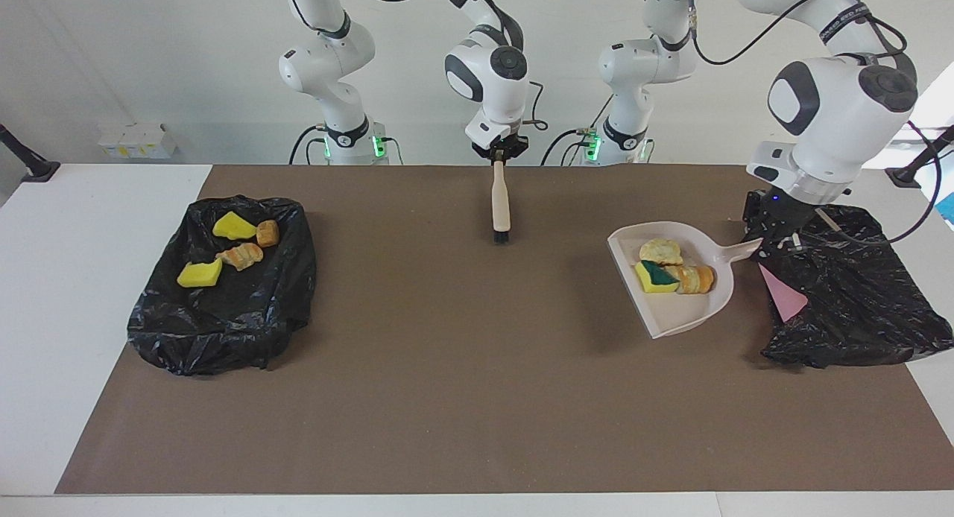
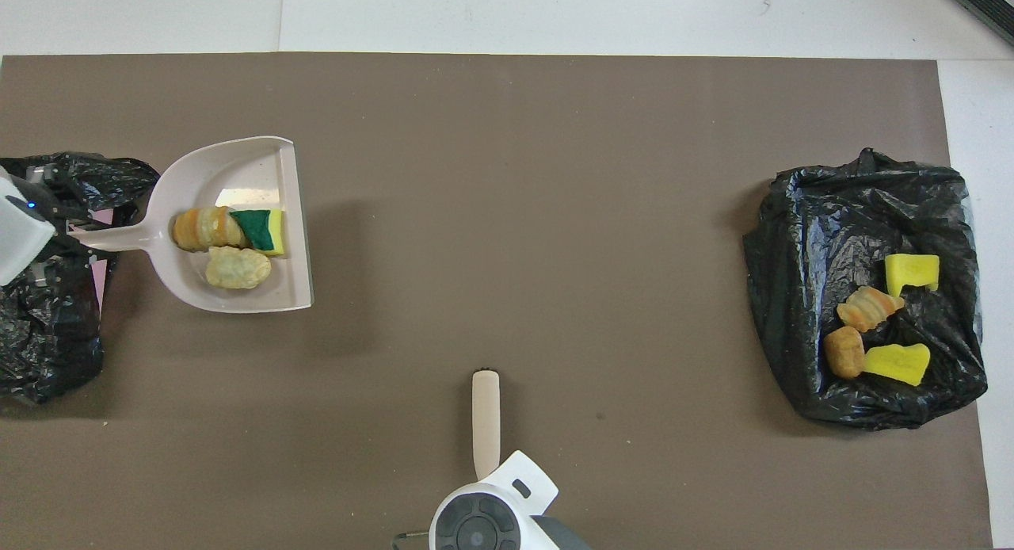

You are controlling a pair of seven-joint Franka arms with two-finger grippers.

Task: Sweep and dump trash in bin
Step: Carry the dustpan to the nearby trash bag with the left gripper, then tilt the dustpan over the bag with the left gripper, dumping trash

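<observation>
My right gripper releases the brush now, since the beige brush head [image 2: 486,412] stands low on the brown mat and the brush would stay there.
My left gripper [image 1: 775,241] is shut on the handle of the beige dustpan [image 1: 671,316], which hangs above the mat beside the black bag-lined bin [image 1: 850,301] at the left arm's end. The gripper itself is over that bin's edge. Three trash scraps lie in the pan: a green-and-yellow sponge wedge [image 1: 656,276], a tan lump [image 1: 659,250] and an orange-brown lump [image 1: 697,278]. From overhead the dustpan [image 2: 230,166] shows with the sponge wedge [image 2: 257,229] in it. My right gripper [image 1: 500,158] is shut on the beige brush [image 1: 501,204], which lies bristles down on the mat near the robots.
A second black bag-lined bin [image 1: 223,316] at the right arm's end holds several scraps, among them a yellow sponge piece [image 2: 911,271] and orange-brown lumps. A pink sheet [image 1: 782,293] pokes from the bin at the left arm's end. The brown mat [image 1: 462,398] covers the table's middle.
</observation>
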